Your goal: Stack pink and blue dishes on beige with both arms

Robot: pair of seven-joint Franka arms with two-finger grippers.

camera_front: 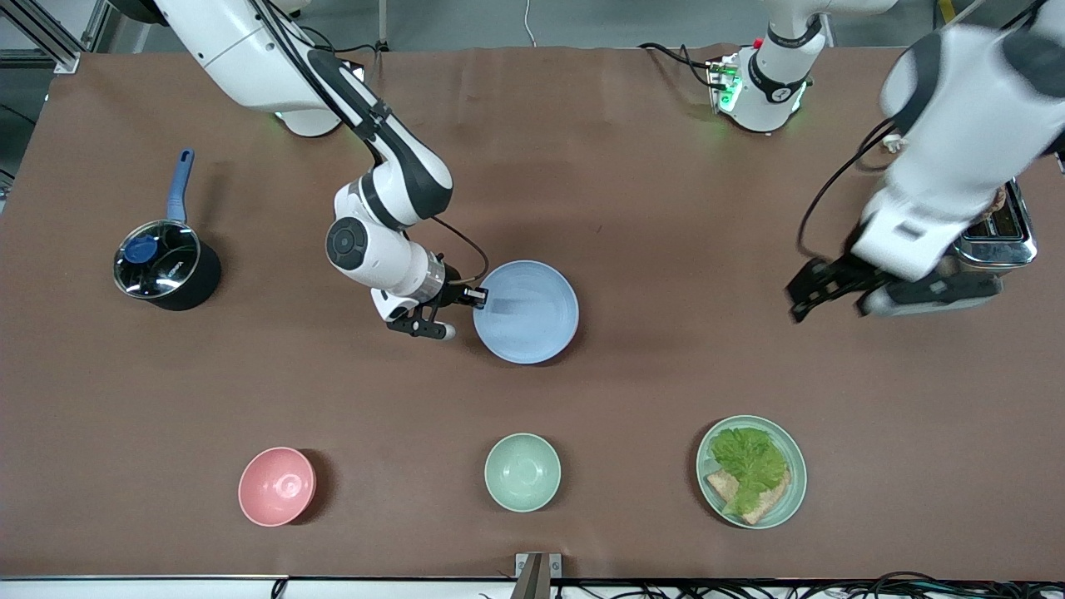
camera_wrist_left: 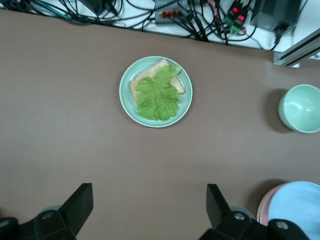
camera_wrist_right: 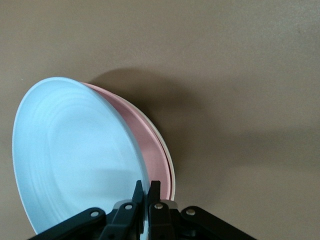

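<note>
The blue plate is centred over the pink plate's rim (camera_wrist_right: pixel 152 145), so my right gripper should open now.
The light blue plate (camera_front: pixel 532 316) lies mid-table, and my right gripper (camera_front: pixel 480 296) is shut on its rim at the side toward the right arm's end. In the right wrist view the blue plate (camera_wrist_right: pixel 75 155) is tilted up in my right gripper (camera_wrist_right: pixel 146 187), over the pink plate (camera_wrist_right: pixel 150 150), which rests on the beige plate (camera_wrist_right: pixel 171 170). Only a thin cream edge of the beige plate shows. In the front view both lower plates are hidden. My left gripper (camera_front: pixel 807 295) hangs open over bare table by the toaster, with nothing between its fingers (camera_wrist_left: pixel 80 205).
A black pot (camera_front: pixel 166 266) with a blue handle stands toward the right arm's end. Near the front edge sit a pink bowl (camera_front: pixel 277 486), a mint bowl (camera_front: pixel 522 472) and a mint plate (camera_front: pixel 795 491) with lettuce and bread. A toaster (camera_front: pixel 994 237) is at the left arm's end.
</note>
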